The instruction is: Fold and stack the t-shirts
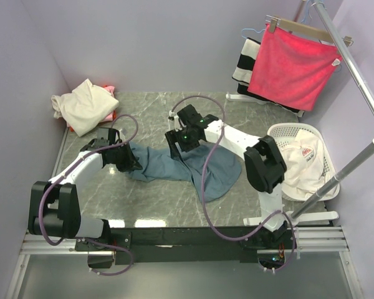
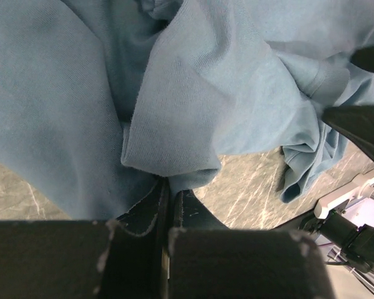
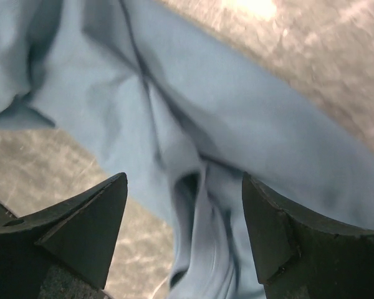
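Observation:
My right gripper comes down, before it closes on the fold in the blue cloth. Its fingers straddle the fold in the right wrist view but stop above the blue cloth.
The blue-grey t-shirt [image 1: 187, 169] lies crumpled across the middle of the marble table. My left gripper [image 1: 129, 159] is shut on its left edge; in the left wrist view the fingertips [image 2: 169, 187] pinch a fold of the blue cloth [image 2: 193, 93]. My right gripper [image 1: 176, 144] is open just above the shirt's top edge; in the right wrist view its fingers [image 3: 106, 212] straddle a ridge of blue cloth [image 3: 199, 187] without closing. A cream t-shirt [image 1: 87, 104] lies over a pink one [image 1: 108, 91] at the back left. A white t-shirt with red print [image 1: 301, 156] lies in the basket.
A white laundry basket [image 1: 324, 163] stands at the right. A metal rack [image 1: 361, 81] holds a bright pink-red towel [image 1: 293, 65] on a hanger and a striped cloth [image 1: 246, 59] at the back right. Walls close in the left and back.

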Motion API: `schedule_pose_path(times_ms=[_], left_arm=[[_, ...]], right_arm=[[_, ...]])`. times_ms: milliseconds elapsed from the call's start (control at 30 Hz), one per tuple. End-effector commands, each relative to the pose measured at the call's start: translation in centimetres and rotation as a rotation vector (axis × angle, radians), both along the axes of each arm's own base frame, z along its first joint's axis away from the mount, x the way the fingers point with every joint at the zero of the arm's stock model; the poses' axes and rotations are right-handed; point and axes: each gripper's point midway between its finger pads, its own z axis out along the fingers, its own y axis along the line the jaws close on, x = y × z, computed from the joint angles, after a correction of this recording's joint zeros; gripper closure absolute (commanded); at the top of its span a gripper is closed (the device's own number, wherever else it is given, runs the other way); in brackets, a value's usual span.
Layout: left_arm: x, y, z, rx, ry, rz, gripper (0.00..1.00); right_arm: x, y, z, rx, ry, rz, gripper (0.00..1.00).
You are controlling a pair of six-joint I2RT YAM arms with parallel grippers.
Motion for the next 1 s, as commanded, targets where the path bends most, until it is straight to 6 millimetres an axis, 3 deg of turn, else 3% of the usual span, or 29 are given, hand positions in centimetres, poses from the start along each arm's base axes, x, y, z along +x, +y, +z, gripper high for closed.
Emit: schedule_pose_path(times_ms=[0,67,133,167,233,267,400,433,500,533,600,633,733,900,967], left_arm=[[1.3,-0.3,1.0,-0.008,-0.058,-0.01,0.99],[1.1,-0.4,0.8,-0.008,-0.053,-0.012,0.99],[1.1,-0.4,0.6,-0.008,-0.047,-0.012,0.99],[1.1,-0.3,0.6,-0.007,-0.046,-0.013,0.99],[1.1,-0.2,0.4,0.0,-0.043,-0.011,0.99],[1.0,-0.2,0.3,0.003,-0.041,-0.011,0.99],[1.9,0.4,1.2,0.039,-0.075,0.002,0.99],[2.2,0.6,1.5,0.053,-0.086,0.007,0.99],[3.4,1.1,2.8,0.089,-0.133,0.015,0.99],[3.9,1.4,3.4,0.105,-0.15,0.023,0.99],[5.6,1.9,5.5,0.135,-0.221,0.038,0.99],[6.2,2.0,6.3,0.142,-0.244,0.041,0.99],[8.9,1.7,9.5,0.137,-0.338,0.03,0.99],[12.0,0.7,13.6,0.102,-0.442,-0.007,0.99],[12.3,0.5,14.4,0.099,-0.462,-0.018,0.99]], right_arm=[[1.1,2.0,-0.1,0.041,-0.026,0.073,0.21],[1.2,2.2,-0.9,0.029,-0.008,0.092,0.27],[1.6,2.0,-1.4,-0.005,-0.002,0.087,0.45],[1.6,1.7,-1.5,-0.019,0.0,0.083,0.69],[1.7,1.4,-0.4,-0.001,-0.034,0.073,0.94],[1.8,1.1,0.2,0.0,-0.054,0.062,1.0],[2.7,-1.2,5.2,-0.009,-0.207,-0.045,1.0],[2.6,-2.2,8.1,0.015,-0.274,-0.083,1.0],[3.1,-4.3,11.1,0.013,-0.372,-0.173,1.0],[2.7,-5.8,14.0,0.048,-0.435,-0.223,1.0],[2.7,-8.2,16.6,0.048,-0.52,-0.314,1.0],[1.8,-9.6,18.8,0.073,-0.566,-0.35,1.0],[0.3,-13.0,22.2,0.079,-0.661,-0.445,1.0],[-2.4,-15.4,25.3,0.132,-0.726,-0.464,1.0],[-3.5,-16.5,26.5,0.151,-0.752,-0.484,1.0]])
